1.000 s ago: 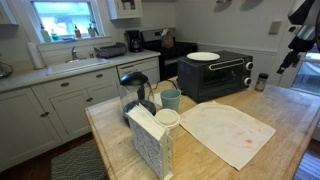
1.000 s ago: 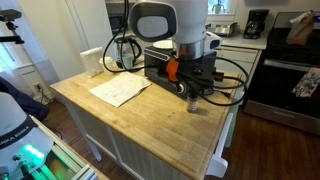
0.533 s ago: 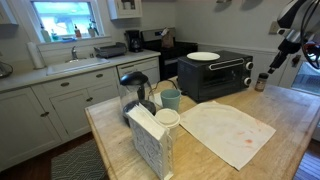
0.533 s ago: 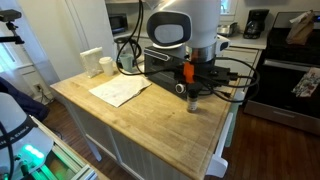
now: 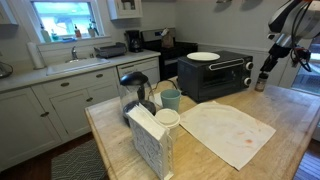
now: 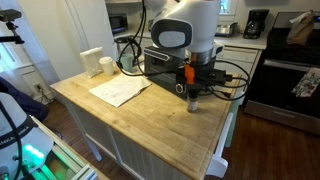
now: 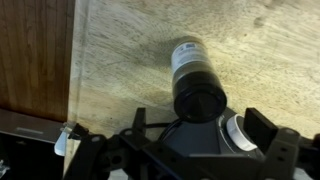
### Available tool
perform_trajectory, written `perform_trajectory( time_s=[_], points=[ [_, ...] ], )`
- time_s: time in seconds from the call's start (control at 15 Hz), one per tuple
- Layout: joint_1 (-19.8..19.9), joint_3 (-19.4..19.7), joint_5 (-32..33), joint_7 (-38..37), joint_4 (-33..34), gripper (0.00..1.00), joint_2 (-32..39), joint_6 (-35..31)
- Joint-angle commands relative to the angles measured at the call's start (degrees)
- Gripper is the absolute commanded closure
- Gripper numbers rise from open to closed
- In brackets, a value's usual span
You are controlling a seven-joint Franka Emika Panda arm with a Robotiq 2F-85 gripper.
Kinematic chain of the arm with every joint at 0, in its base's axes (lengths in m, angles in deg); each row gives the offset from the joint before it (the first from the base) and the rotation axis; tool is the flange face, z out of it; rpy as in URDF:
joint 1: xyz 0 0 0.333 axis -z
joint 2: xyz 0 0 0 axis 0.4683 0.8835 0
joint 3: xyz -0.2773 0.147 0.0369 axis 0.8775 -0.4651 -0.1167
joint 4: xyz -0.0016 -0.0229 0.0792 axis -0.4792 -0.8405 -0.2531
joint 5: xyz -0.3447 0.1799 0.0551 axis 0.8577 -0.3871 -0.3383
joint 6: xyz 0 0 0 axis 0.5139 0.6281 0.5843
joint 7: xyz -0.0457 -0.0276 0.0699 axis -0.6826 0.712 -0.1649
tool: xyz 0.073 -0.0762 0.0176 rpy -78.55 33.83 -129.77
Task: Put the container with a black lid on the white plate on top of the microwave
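Observation:
I should next grab the container by opposite sides of its black lid, so the container's bottom stays free to stand on the white plate.
The container with a black lid [image 5: 261, 83] stands on the wooden counter, just right of the black toaster oven [image 5: 215, 75]. The white plate [image 5: 203, 56] lies on top of the toaster oven. My gripper [image 5: 265, 71] hangs right above the container and is open. In the wrist view the black lid [image 7: 198, 98] and brownish body fill the middle, with my gripper [image 7: 200, 128] open and a finger on each side, not touching it. In an exterior view the gripper [image 6: 192, 92] sits low over the container [image 6: 192, 104], in front of the toaster oven [image 6: 160, 62].
An off-white cloth mat [image 5: 226, 131] lies in front of the toaster oven. A teal mug [image 5: 171, 99], a pale cup with white lid [image 5: 167, 120], a clear kettle with a black lid [image 5: 135, 92] and a napkin box [image 5: 150, 142] stand at the counter's other end. The counter edge is near the container [image 7: 75, 70].
The arm has swung in toward the container and come down over it. The container, plate and toaster oven have not moved.

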Motion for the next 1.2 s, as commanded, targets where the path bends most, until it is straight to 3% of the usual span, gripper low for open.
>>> perform_trajectory(
  time_s=[0.0, 0.27, 0.33, 0.4, 0.87, 0.93, 1.13],
  points=[
    [0.6, -1.1, -0.2, 0.4, -1.3, 0.0, -0.6, 0.1],
    [-0.3, -0.1, 1.8, -1.9, -1.6, 0.0, -0.4, -0.7],
    [-0.4, 0.1, 2.2, -2.4, -1.6, 0.04, -0.4, -0.3],
    [-0.6, 0.3, 2.8, -2.9, -1.8, 0.18, -0.5, -0.2],
    [-2.0, 1.8, 7.6, -6.8, -3.3, 0.67, -1.3, -0.3],
    [-2.0, 1.9, 8.5, -7.6, -3.4, 0.73, -1.4, -0.3],
    [-2.2, 2.3, 10.5, -9.3, -4.3, 0.74, -3.3, -0.5]
  ],
)
